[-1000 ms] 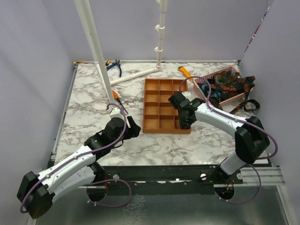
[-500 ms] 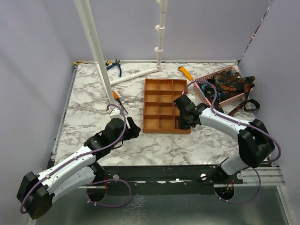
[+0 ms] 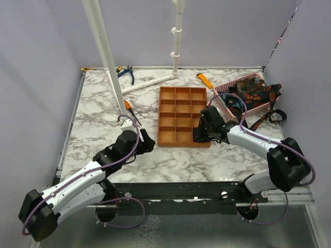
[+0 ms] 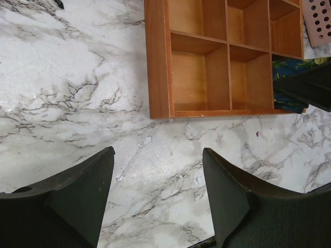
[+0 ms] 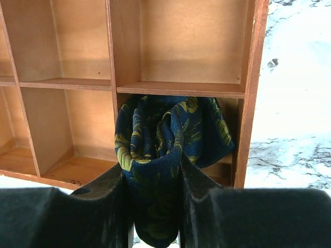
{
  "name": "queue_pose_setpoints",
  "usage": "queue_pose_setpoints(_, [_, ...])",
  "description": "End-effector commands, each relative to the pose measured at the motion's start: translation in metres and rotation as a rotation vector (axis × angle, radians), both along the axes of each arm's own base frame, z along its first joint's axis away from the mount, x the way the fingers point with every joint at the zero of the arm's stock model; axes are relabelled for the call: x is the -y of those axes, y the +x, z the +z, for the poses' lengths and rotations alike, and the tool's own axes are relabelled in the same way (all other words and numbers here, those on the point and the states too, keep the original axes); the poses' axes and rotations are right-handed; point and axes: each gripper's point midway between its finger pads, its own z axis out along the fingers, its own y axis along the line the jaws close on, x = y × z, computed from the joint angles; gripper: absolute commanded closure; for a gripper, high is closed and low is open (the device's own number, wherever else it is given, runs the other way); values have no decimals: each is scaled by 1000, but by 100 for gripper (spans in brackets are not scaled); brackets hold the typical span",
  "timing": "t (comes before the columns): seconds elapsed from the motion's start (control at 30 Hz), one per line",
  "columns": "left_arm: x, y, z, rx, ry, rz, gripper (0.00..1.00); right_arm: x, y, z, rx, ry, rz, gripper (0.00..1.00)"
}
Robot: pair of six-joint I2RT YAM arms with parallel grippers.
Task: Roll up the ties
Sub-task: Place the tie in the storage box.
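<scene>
The rolled navy tie's far end sits between the sides of the tray's section and the tie would stay there, so my right gripper opens now.
My right gripper is shut on a rolled navy tie with yellow-gold leaf print. It holds the roll in the near right compartment of the orange tray; the roll's far end spreads against the compartment wall. A bit of this tie shows in the left wrist view. Several more ties, dark with orange-red and teal prints, lie heaped in and over the pink basket at the back right. My left gripper is open and empty above the marble table, just in front of the tray's near left corner.
A white pipe stand rises at the back left, with a base bar running to a second post. Blue pliers and an orange-handled tool lie at the back; another orange tool lies left of the tray.
My right gripper has moved nearer and lower with the rolled tie, down to the tray's near right compartment. The left arm has not moved.
</scene>
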Motion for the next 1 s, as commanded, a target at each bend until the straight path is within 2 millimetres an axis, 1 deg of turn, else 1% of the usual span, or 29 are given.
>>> queue_pose_setpoints(0.0, [-1, -6, -8, -31, 4, -9, 29, -19, -24, -23, -122, 108, 56, 100])
queue_pose_setpoints(0.1, [-1, -6, -8, -33, 4, -10, 29, -8, -27, -31, -143, 71, 33, 100])
queue_pose_setpoints(0.17, [-1, -6, -8, -33, 5, -8, 29, -3, -29, -32, -152, 46, 25, 99])
queue_pose_setpoints(0.2, [-1, -6, -9, -34, 7, -9, 29, 1, -28, -31, -145, 27, 12, 96])
queue_pose_setpoints(0.3, [-1, -5, -10, -38, 13, -6, 29, 9, -27, -24, -127, -9, -2, 74])
queue_pose_setpoints(0.37, [-1, -5, -11, -41, 17, -6, 29, 14, -26, -17, -113, -27, -9, 63])
queue_pose_setpoints(0.5, [-1, -5, -14, -49, 22, -5, 29, 20, -26, -8, -99, -50, -11, 51])
queue_pose_setpoints(0.63, [-1, -4, -14, -49, 23, -4, 29, 24, -27, -2, -91, -67, -20, 43])
queue_pose_setpoints(0.73, [-1, -4, -13, -49, 24, -5, 29, 27, -27, 3, -83, -77, -24, 38])
queue_pose_setpoints(0.97, [-1, -4, -14, -52, 25, -3, 29, 26, -25, 31, -42, -59, -5, 29])
